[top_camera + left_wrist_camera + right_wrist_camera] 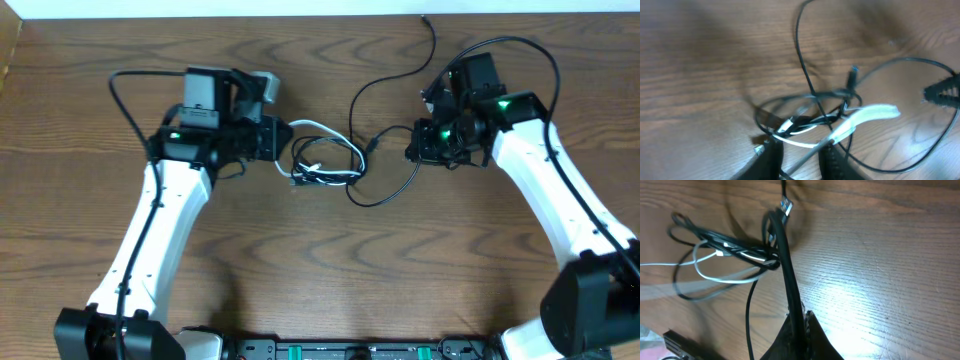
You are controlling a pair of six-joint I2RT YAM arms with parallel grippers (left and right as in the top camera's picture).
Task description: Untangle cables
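Note:
Next, my left gripper grabs the cable at the knot's edge opposite my right gripper, leaving the loops free for my right gripper to untangle.
A knot of thin black and white cables (325,165) lies on the wooden table between the two arms. My left gripper (288,143) is at the knot's left edge. In the left wrist view its jaws (802,150) stand apart, and the white cable (875,112) runs slantwise through the gap, with black loops (802,65) beyond it. My right gripper (412,148) is to the right of the knot. It is shut (800,317) on a black cable (785,255) that leads to the knot (740,250). A small plug (785,204) lies past it.
One black cable (385,195) loops toward the table's front, and another end trails to the back edge (430,25). Thick black wires arch over both arms (120,90). Bare wood (330,270) lies in front of the knot.

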